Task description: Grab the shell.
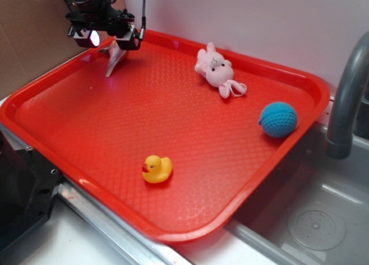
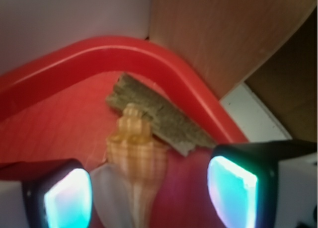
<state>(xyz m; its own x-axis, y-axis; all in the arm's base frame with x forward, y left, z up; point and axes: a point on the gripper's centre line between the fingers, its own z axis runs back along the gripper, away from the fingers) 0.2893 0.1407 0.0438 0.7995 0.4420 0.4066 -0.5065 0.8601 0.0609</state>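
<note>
Next, my gripper grabs the spiral shell around its middle, to pick it out of the red tray.
The cream-tan spiral shell lies in the back left corner of the red tray, its thin point toward the tray's middle. My gripper hangs right over it, open. In the wrist view the shell sits between my two lit fingertips, close to the left pad and with a wide gap to the right pad. My gripper is not closed on it. The shell's narrow end runs out of the bottom of that view.
A grey-brown flat piece lies behind the shell against the tray's corner rim. On the tray are a pink plush bunny, a blue crocheted ball and a yellow rubber duck. A grey faucet stands right.
</note>
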